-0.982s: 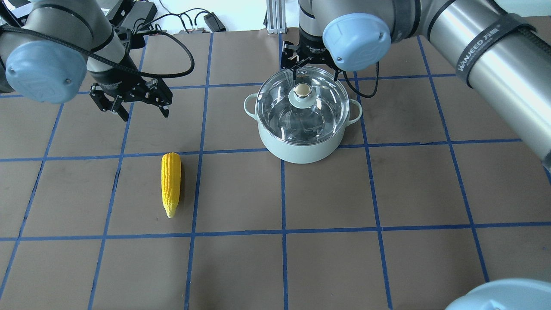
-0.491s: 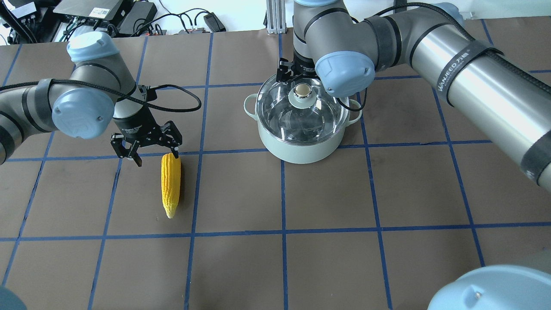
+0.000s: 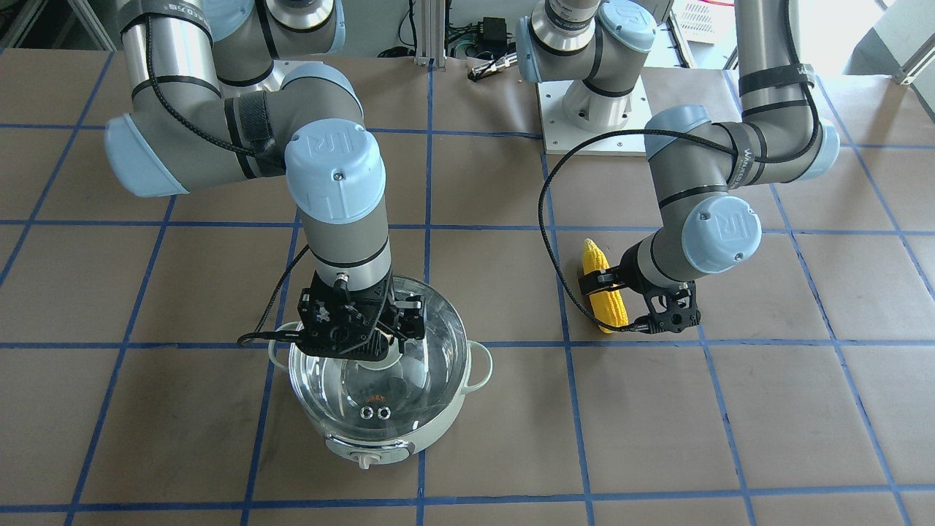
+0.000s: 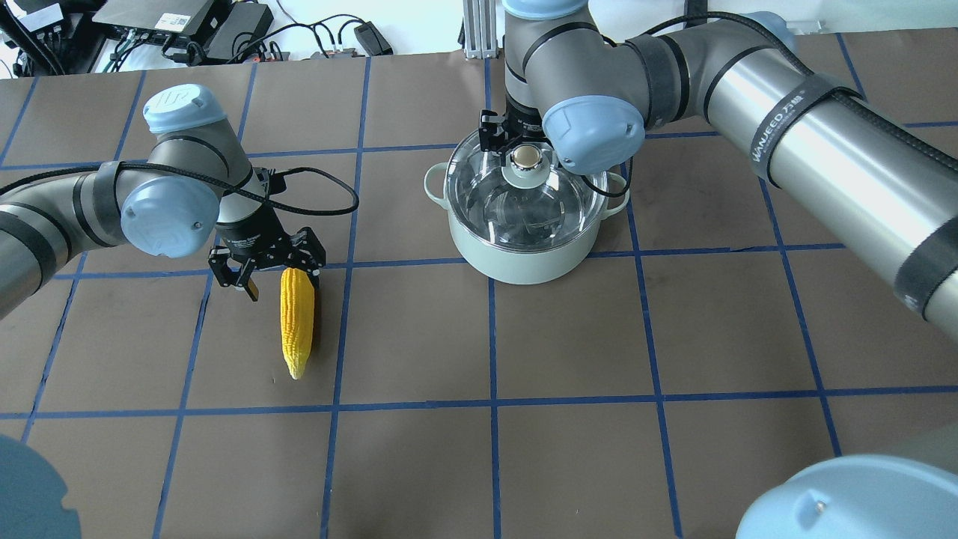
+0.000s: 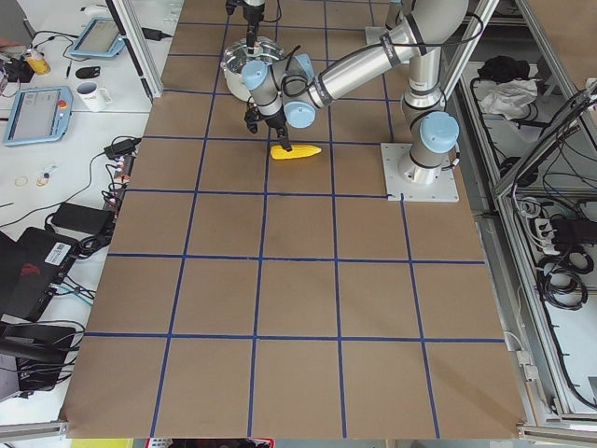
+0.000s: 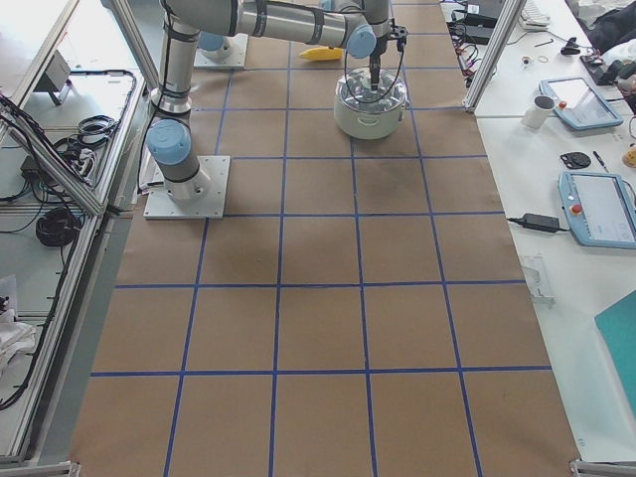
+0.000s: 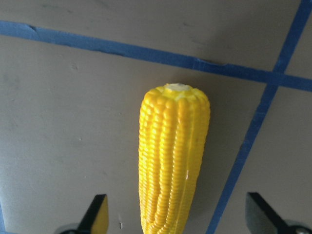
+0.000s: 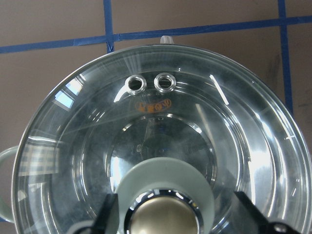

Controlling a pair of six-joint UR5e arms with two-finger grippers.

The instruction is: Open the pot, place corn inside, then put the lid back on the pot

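My right gripper next grabs the glass lid by its raised knob (image 8: 165,209) to open the pot, as the lid spreads far wider than my open fingers.
The yellow corn (image 4: 297,322) lies on the brown mat left of the pot, blunt end away from the robot. My left gripper (image 4: 284,278) is open and low over that blunt end, one finger on each side; the left wrist view shows the corn (image 7: 173,165) between the two fingertips, not gripped. The mint-green pot (image 4: 524,258) stands closed under its glass lid (image 4: 486,187). My right gripper (image 8: 165,217) is open, its fingers flanking the lid's knob (image 4: 527,156) without touching it. In the front view it hangs over the lid (image 3: 409,394).
Cables and electronics (image 4: 187,30) lie beyond the table's far edge, beside an aluminium post (image 4: 477,30). A black cable (image 4: 329,187) loops off the left wrist. The left arm's base plate (image 3: 592,102) sits behind the corn.
My left arm has swung down and forward until its open gripper straddles the corn's blunt end. My right gripper has closed in and sunk around the lid knob. Pot, lid and corn have not moved.
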